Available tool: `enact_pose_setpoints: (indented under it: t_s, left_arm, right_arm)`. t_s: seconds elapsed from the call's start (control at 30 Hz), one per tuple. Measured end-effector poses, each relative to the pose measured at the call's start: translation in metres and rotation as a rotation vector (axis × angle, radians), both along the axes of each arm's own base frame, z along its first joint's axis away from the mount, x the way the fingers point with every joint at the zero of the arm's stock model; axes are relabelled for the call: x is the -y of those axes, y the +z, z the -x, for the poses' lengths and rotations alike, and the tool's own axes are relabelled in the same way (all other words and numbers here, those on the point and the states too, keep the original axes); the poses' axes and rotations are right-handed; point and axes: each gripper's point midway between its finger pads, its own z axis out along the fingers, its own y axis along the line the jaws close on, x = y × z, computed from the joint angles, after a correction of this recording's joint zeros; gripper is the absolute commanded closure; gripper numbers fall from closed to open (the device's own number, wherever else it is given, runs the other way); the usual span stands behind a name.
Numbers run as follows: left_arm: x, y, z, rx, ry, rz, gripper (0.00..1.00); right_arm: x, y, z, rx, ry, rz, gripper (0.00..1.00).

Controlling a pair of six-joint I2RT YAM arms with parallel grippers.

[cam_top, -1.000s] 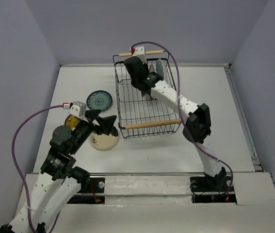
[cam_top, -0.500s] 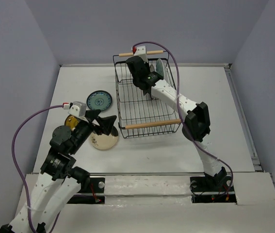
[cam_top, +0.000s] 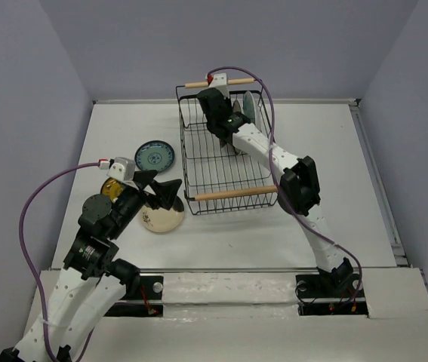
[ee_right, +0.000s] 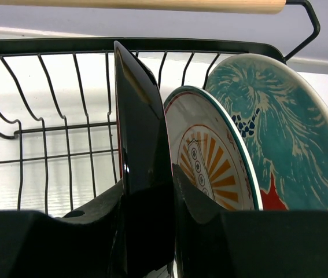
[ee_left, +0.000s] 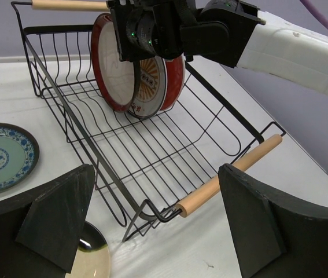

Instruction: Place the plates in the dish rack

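The dark-red-rimmed plate (ee_right: pixel 137 116) has its lower rim at the rack's wires and the plate would end upright, so it is now time for my right gripper to open.
The black wire dish rack (cam_top: pixel 187 162) stands at the table's middle back. My right gripper (cam_top: pixel 225 124) reaches into its far end, shut on the upright dark-red-rimmed plate (ee_right: pixel 137 116), which also shows in the left wrist view (ee_left: pixel 114 69). Behind that plate stand the white-orange sunburst plate (ee_right: pixel 210 168) and the red-teal floral plate (ee_right: pixel 279 127). My left gripper (cam_top: pixel 170 192) is open and empty, hovering over the cream plate (cam_top: pixel 164 220) by the rack's near left corner. The teal-blue plate (cam_top: pixel 154 157) and the yellow-brown plate (cam_top: pixel 110 187) lie flat left of the rack.
The rack's near wooden handle (ee_left: pixel 227 176) lies between my left fingers' line of sight and the plates. A raised ledge (cam_top: pixel 372 173) runs along the table's right side. Grey walls close in the back and sides.
The right arm's elbow has swung slightly left while its gripper stays at the rack's far end holding the plate. The left arm has not moved.
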Motion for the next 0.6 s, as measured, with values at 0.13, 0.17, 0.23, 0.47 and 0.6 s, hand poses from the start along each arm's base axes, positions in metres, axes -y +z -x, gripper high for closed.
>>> enact_pose_setpoints:
  t_s: [0.13, 0.17, 0.23, 0.47, 0.6]
  left_arm:
    - [0.0001, -0.0002, -0.0001, -0.001, 0.000, 0.000, 0.01]
    - [0.0001, -0.0003, -0.0002, -0.001, 0.000, -0.001, 0.01]
    - [0.0002, -0.0008, -0.0006, -0.003, 0.000, -0.002, 0.01]
    - [0.0008, -0.0036, -0.0028, -0.013, 0.002, -0.006, 0.01]
    - [0.0010, -0.0046, -0.0035, -0.017, 0.003, -0.008, 0.01]
  right_arm:
    - [0.0015, 0.0001, -0.0019, 0.000, -0.001, -0.006, 0.92]
    - [0.0014, -0.0006, -0.0022, -0.001, 0.000, -0.006, 0.89]
    - [0.0009, -0.0012, -0.0027, -0.001, 0.002, -0.007, 0.80]
    - [0.0002, -0.0037, -0.0066, -0.010, 0.022, -0.035, 0.61]
    - [-0.0019, -0.0046, -0.0088, 0.005, 0.015, -0.067, 0.56]
